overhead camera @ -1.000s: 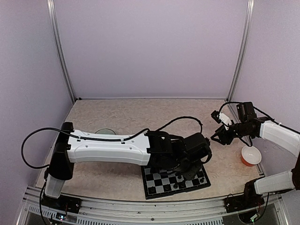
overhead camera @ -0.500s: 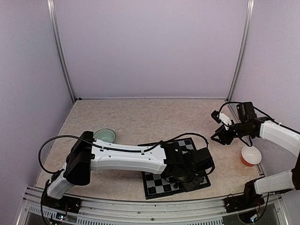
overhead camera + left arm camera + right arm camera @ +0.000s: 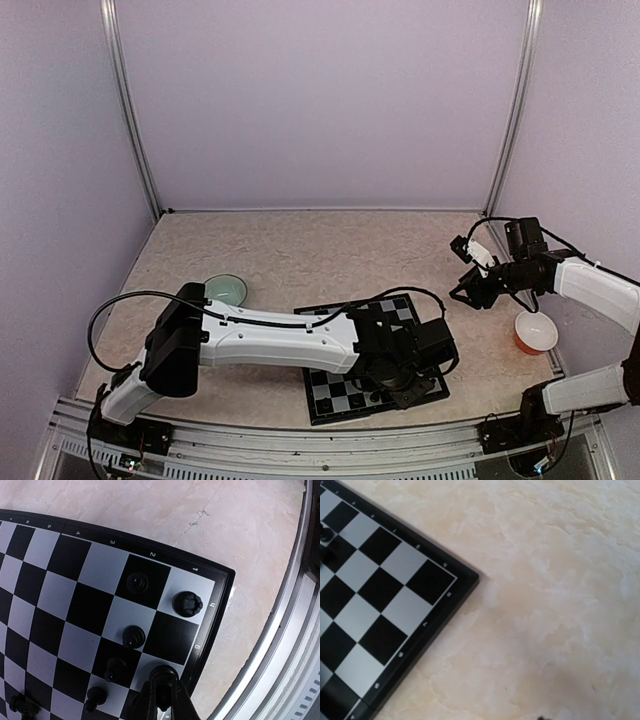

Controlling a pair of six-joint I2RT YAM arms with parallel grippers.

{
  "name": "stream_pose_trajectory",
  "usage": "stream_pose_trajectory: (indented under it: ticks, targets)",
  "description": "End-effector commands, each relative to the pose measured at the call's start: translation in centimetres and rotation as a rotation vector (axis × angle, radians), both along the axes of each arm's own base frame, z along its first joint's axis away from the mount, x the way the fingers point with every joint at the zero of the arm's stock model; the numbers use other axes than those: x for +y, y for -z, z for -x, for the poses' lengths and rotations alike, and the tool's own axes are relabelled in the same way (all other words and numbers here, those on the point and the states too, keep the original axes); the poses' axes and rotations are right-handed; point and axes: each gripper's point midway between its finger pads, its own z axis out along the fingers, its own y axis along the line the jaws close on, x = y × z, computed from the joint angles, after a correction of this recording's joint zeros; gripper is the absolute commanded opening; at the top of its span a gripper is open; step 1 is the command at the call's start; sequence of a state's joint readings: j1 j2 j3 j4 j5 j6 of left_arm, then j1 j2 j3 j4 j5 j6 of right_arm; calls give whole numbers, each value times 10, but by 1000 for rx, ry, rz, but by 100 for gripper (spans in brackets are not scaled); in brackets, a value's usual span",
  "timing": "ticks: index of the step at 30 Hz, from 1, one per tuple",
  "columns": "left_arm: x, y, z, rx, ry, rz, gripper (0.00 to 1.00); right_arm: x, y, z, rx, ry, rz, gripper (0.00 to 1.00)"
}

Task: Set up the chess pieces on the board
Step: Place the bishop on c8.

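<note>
The black chess piece is standing upright with its base in the light edge square. My left gripper needs to let go of the chess piece.
The board (image 3: 330, 396) lies at the near middle of the table, under my left arm. In the left wrist view, several small black chess pieces stand on the board (image 3: 100, 565) near its edge, among them one (image 3: 188, 603) on a corner square and another (image 3: 133, 637). My left gripper (image 3: 163, 689) is shut on a black chess piece (image 3: 164, 674) over a light edge square; whether it touches the square I cannot tell. My right gripper (image 3: 466, 288) hangs open and empty to the right of the board, above bare table. Its fingers stay out of the right wrist view, which shows a board corner (image 3: 365, 605).
An orange bowl (image 3: 535, 333) sits at the right, close under the right arm. A pale green bowl (image 3: 225, 289) sits left of the board, behind the left arm. The metal rail (image 3: 295, 645) of the table's near edge runs close to the board's corner.
The left arm has dropped lower and swung toward the board's near right corner with the piece in its jaws. The right arm has not moved.
</note>
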State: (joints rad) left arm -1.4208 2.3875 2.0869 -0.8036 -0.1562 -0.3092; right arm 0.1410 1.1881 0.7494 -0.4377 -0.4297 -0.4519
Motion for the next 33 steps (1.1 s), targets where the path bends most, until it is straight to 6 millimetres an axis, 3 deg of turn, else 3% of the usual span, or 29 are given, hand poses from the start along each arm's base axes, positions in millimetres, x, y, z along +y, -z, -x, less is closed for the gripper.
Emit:
stream_pose_trajectory:
  ticks: [1,12,19,25,29,33]
  targets:
    - [-2,7,-1,12,7,-12,8,2,-3,2,-4,-9,0,48]
    - [-2,9,-2,13,6,-19,14,3,-3,2,-4,-12,-2,48]
    - [-9,-11,0,16,19,36,24,3,-2,2,0,-11,-2,48]
    - [-7,-55,-8,-34,3,96,27,5,-1,2,9,-24,-12,48]
    - [-6,-106,-13,-84,-4,193,28,19,-18,12,-27,-116,-72,48]
    - [17,-144,-40,-212,-81,230,31,40,-30,24,-106,-238,-34,44]
